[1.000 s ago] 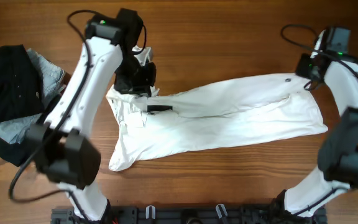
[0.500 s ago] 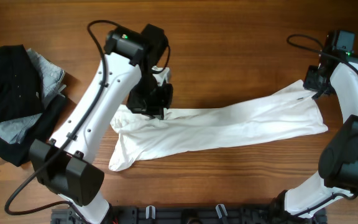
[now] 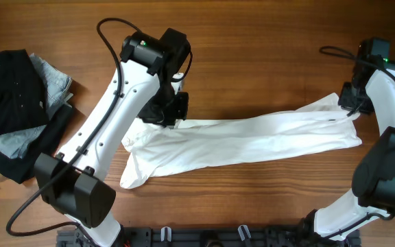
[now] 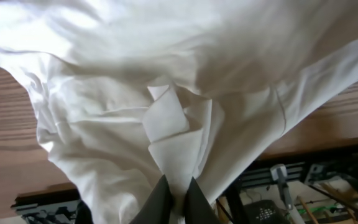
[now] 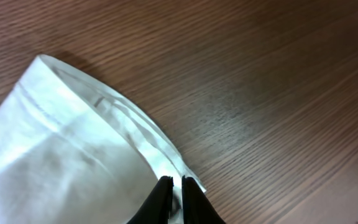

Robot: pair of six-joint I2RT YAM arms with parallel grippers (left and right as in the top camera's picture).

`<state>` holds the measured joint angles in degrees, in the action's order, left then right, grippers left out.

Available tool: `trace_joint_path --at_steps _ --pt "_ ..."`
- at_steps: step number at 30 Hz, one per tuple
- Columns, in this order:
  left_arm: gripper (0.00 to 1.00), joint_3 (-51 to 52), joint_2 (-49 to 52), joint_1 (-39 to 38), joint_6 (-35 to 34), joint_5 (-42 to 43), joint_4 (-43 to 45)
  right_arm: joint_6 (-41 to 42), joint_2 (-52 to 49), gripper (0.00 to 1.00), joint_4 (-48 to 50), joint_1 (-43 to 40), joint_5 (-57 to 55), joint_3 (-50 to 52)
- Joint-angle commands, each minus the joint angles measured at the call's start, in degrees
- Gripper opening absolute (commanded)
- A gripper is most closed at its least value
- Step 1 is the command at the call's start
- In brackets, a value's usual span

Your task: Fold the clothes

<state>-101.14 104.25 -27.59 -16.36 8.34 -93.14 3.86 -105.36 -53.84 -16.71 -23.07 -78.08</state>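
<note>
The cloth (image 4: 166, 118) would fall loosely if my left gripper opened now. I should lower the gripper about 7 cm and move it about 2 cm outward first, then let go of the cloth.
A white garment (image 3: 252, 140) lies stretched across the wooden table, folded lengthwise into a long band. My left gripper (image 3: 172, 118) is shut on its left upper edge and holds the cloth bunched up; in the left wrist view the white cloth (image 4: 166, 118) fills the frame and the jaws (image 4: 178, 190) pinch a fold. My right gripper (image 3: 352, 103) is shut on the right hem corner; the right wrist view shows the jaws (image 5: 176, 186) pinching the hemmed edge (image 5: 104, 118) just above the table.
A pile of dark and grey clothes (image 3: 16, 96) lies at the left edge of the table. Bare wood (image 3: 252, 55) lies behind and in front of the garment. A black rail (image 3: 204, 237) runs along the front edge.
Both grippers moved toward the front of the table, carrying the far edge of the garment over itself. The garment was already a long band across the table.
</note>
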Motion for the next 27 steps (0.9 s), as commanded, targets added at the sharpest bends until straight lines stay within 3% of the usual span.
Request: trace_joint_path --at_steps 1,6,9,11,13,17,23,25,27 --pt "0.08 5.7 0.0 0.1 -1.1 -1.4 2.8 1.2 -0.2 0.12 -0.6 -0.7 -2.0 0.2" --pt "0.05 13.5 0.0 0.9 -1.6 -1.4 13.8 1.3 -0.2 0.12 -1.4 -1.0 -1.7 0.2" --pt "0.18 18.3 0.0 1.7 -2.6 -1.4 21.3 1.1 -0.2 0.14 -1.4 -1.0 0.9 0.2" --pt "0.20 20.9 0.0 1.9 -2.5 -2.3 24.7 0.6 -0.2 0.25 -1.4 -1.0 4.2 0.2" --pt "0.20 22.4 0.0 2.0 -2.6 -4.3 26.9 0.3 -0.2 0.25 -1.5 -0.9 6.4 0.2" --pt "0.21 23.4 0.0 2.7 -3.4 -8.9 28.3 -2.4 -0.2 0.28 -1.2 -1.0 8.2 1.0" --pt "0.23 23.9 0.0 3.4 -3.9 -9.0 28.2 -2.4 -0.2 0.36 -0.6 -1.0 8.2 1.7" --pt "0.37 24.9 0.0 3.4 -3.8 -9.1 28.2 -2.4 -0.2 0.43 -0.7 -1.0 8.2 1.7" --pt "0.39 27.0 0.0 3.5 -3.9 -9.3 29.4 -2.4 -0.2 0.49 -1.0 -1.1 8.2 1.7"
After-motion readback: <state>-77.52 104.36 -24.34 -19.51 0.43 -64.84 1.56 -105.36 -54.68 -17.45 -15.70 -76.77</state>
